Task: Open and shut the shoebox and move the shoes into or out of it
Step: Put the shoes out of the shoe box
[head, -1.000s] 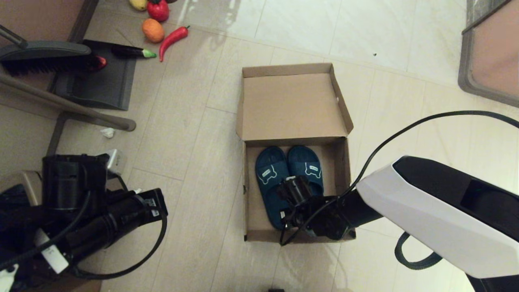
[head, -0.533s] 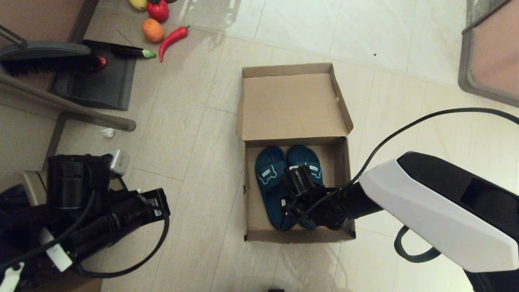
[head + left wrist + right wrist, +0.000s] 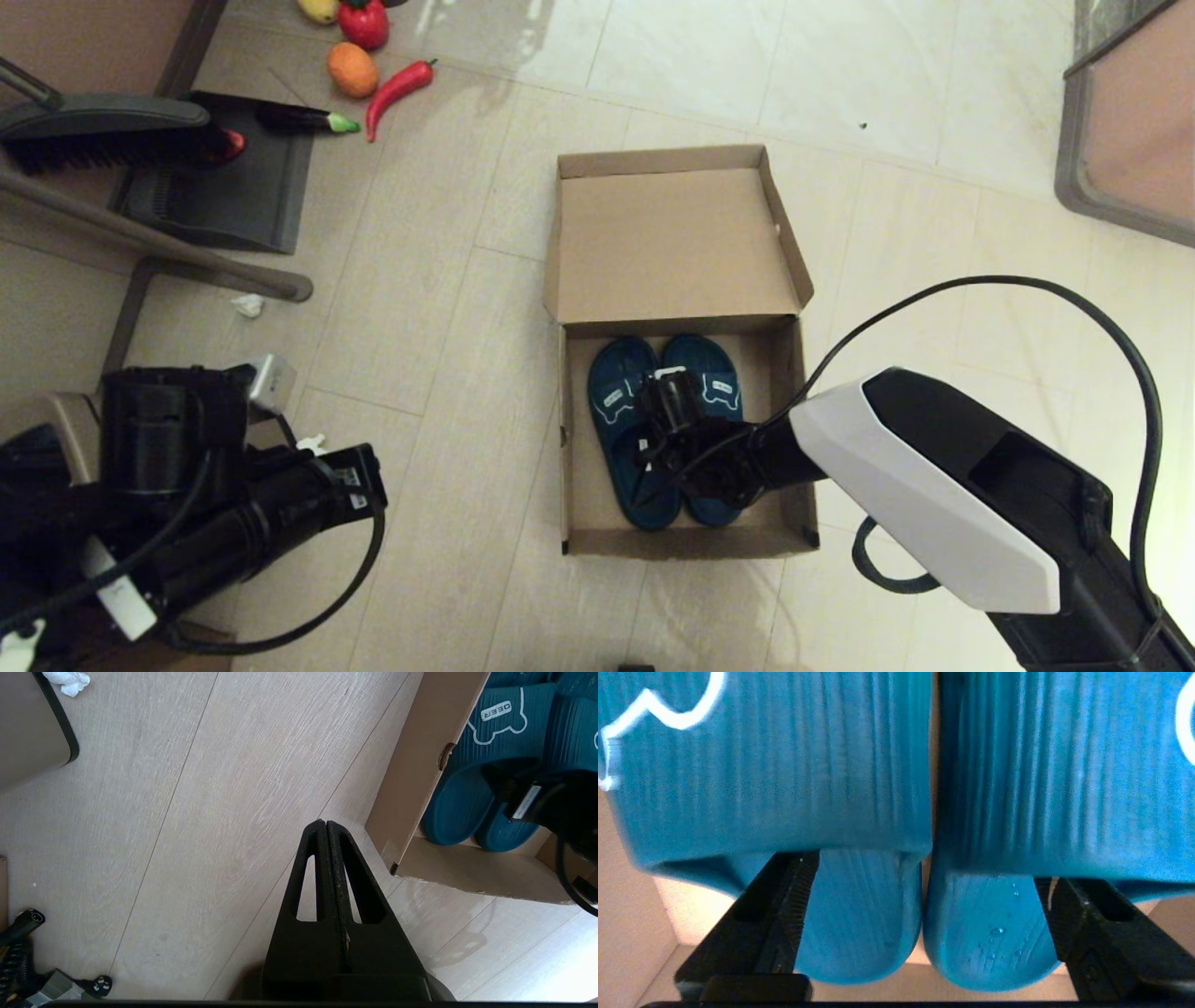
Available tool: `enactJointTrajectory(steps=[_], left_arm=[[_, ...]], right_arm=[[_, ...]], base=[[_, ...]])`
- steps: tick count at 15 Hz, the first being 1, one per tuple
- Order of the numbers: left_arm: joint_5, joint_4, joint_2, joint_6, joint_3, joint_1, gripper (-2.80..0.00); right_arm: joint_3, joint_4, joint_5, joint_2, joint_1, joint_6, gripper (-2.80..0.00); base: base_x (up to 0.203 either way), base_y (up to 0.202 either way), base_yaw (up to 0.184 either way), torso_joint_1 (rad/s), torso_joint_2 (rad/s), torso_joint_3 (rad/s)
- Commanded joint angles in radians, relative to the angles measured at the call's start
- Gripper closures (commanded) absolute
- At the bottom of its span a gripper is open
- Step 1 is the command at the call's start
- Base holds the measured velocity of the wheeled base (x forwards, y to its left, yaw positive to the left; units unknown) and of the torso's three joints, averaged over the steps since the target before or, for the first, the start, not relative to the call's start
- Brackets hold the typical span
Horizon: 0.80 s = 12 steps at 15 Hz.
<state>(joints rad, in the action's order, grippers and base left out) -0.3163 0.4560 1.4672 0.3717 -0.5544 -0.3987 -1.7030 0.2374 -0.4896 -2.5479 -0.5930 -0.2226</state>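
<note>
The right gripper grabs both teal slide shoes by their adjoining inner sole edges next, to move them out of the shoebox.
The brown cardboard shoebox point(image 3: 571, 439) sits open on the floor, its lid point(image 3: 672, 243) folded back away from me. Both teal slide shoes point(image 3: 618, 411) lie side by side inside, toes toward the lid. My right gripper point(image 3: 665, 411) is down in the box over the shoes. In the right wrist view it point(image 3: 924, 865) is open, one finger point(image 3: 784, 900) on each footbed, tips hidden under the straps point(image 3: 784, 765). My left gripper point(image 3: 324, 823) is shut on nothing, hanging over bare floor beside the box's near left corner point(image 3: 397, 858).
Toy vegetables lie at the far left: an orange point(image 3: 352, 70), a red chili point(image 3: 401, 86) and an eggplant point(image 3: 303, 119). A brush point(image 3: 103, 131) and dark dustpan point(image 3: 224, 187) sit nearby. Crumpled paper point(image 3: 247, 305) lies on the floor. A furniture edge point(image 3: 1120, 131) stands far right.
My right gripper has slid forward along the shoes from the heels to the straps. The left arm has barely shifted.
</note>
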Motion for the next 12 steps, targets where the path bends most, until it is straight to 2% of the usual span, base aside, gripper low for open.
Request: enactJointTrajectory(steps=[1,12], left_arm=[[-0.001,0.003,0.001,0.003,0.002,0.000,0.00],[0.026,0.004,0.031,0.003,-0.004,0.000,0.00]], right_arm=[[-0.014,0.003,-0.005,-0.023,0.001,0.000,-2.80],[-0.054,0.024,-0.030,-0.029,0.022,-0.005,-2.80]], base=[[0.000,0.000,0.000,0.000,0.00,0.000],[0.000,0.000,0.000,0.000,0.00,0.000]])
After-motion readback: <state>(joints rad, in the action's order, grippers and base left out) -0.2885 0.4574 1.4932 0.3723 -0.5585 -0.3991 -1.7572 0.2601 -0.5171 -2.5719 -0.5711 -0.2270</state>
